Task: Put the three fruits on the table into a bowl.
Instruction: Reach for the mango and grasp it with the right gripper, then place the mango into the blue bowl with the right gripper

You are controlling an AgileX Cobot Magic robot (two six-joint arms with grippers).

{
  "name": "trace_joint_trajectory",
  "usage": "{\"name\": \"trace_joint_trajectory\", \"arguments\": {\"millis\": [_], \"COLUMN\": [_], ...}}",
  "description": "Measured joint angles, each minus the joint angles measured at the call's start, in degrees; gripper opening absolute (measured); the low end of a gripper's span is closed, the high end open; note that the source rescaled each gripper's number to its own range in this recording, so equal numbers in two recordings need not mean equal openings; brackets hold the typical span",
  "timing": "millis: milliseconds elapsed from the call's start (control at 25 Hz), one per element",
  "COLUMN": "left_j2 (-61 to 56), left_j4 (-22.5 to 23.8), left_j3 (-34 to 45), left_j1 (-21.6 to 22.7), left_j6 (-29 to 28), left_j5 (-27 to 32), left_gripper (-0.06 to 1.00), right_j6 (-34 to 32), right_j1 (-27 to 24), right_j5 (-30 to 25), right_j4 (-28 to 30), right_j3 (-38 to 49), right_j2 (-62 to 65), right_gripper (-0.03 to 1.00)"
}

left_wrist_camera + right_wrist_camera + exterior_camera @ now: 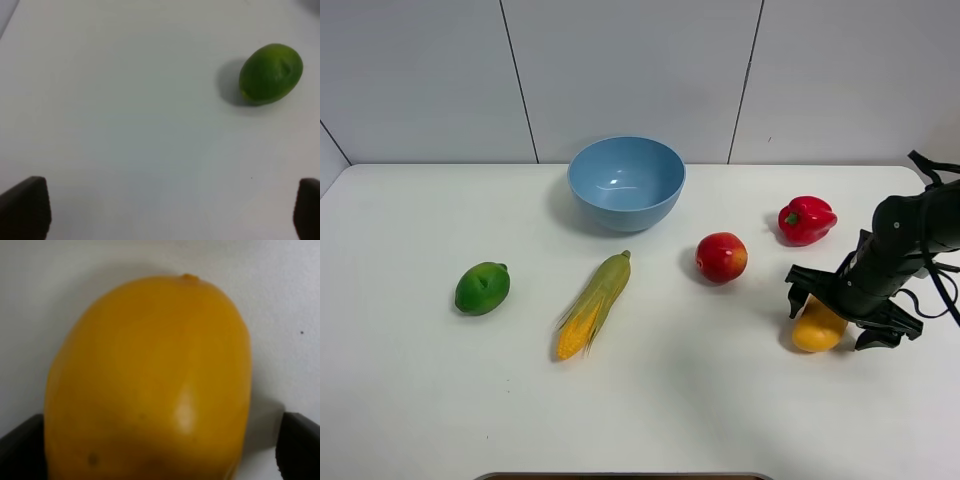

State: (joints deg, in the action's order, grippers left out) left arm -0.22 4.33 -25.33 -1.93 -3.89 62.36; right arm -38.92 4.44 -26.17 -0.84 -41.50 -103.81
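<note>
The mango is between my right gripper's fingers, which reach down on either side of it, close over the table. My right gripper would hold the mango, so it should close now.
The yellow-orange mango [817, 327] lies on the white table [700, 400] at the right. My right gripper [837, 314] is open and straddles it; the mango [150, 380] fills the right wrist view, with a fingertip [299, 446] on each side and a gap at one side. The red apple [721, 257] sits in the middle right. The green lime [482, 287] lies at the left and also shows in the left wrist view [270, 73]. My left gripper [160, 212] is open, empty and well short of the lime. The light-blue bowl [626, 183] stands empty at the back centre.
A husked corn cob [594, 303] lies between the lime and the apple. A red bell pepper [806, 220] sits behind the right gripper, near the right arm. The table's front edge runs along the bottom of the exterior view.
</note>
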Motion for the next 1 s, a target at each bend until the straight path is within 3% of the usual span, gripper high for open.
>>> {"name": "trace_joint_trajectory", "arguments": {"millis": [440,520,600,1000], "left_j2": [0.00,0.00,0.00,0.00], "left_j4": [0.00,0.00,0.00,0.00], "left_j3": [0.00,0.00,0.00,0.00], "left_j1": [0.00,0.00,0.00,0.00], "left_j6": [0.06,0.06,0.06,-0.01], "left_j5": [0.00,0.00,0.00,0.00], "left_gripper": [1.00,1.00,1.00,1.00], "right_j6": [1.31,1.37,1.41,1.41], "right_j1": [0.00,0.00,0.00,0.00], "right_j5": [0.69,0.87,1.09,1.52], "right_j4": [0.13,0.37,0.39,0.39], "right_j3": [-0.01,-0.01,-0.01,-0.01], "right_j2": [-1.37,-1.37,-1.37,-1.43], "right_gripper": [0.83,0.74,0.56,0.57]}}
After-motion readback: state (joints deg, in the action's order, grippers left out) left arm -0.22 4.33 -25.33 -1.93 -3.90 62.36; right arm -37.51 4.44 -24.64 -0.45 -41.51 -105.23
